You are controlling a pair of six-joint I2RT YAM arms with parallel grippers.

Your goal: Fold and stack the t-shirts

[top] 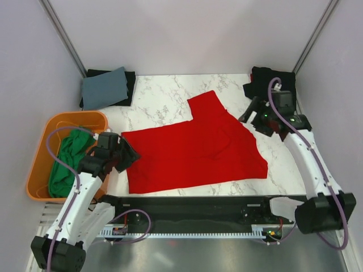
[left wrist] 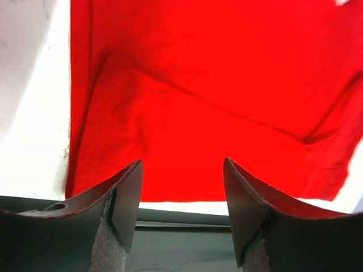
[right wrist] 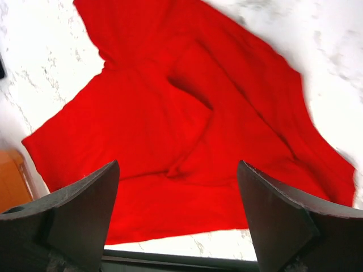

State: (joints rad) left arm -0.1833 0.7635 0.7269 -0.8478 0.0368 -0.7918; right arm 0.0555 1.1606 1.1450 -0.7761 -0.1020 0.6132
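Observation:
The red t-shirt (top: 195, 147) has a sleeve pointing to the back, and my right gripper should grab the shirt by that sleeve next. It should then fold that sleeve over the shirt's body.
A red t-shirt (top: 195, 147) lies spread on the marble table, one sleeve pointing to the back; it fills the left wrist view (left wrist: 215, 96) and the right wrist view (right wrist: 187, 130). My left gripper (top: 129, 154) is open and empty above the shirt's left edge. My right gripper (top: 249, 116) is open and empty above the shirt's right side near the collar end. A folded grey-blue shirt (top: 105, 88) lies on a dark one at the back left. A green shirt (top: 68, 161) sits in the orange basket (top: 39, 170).
A black garment (top: 266, 79) lies in the back right corner behind the right arm. The basket stands at the left table edge beside the left arm. A black rail (top: 187, 204) runs along the near edge. Walls close the back and sides.

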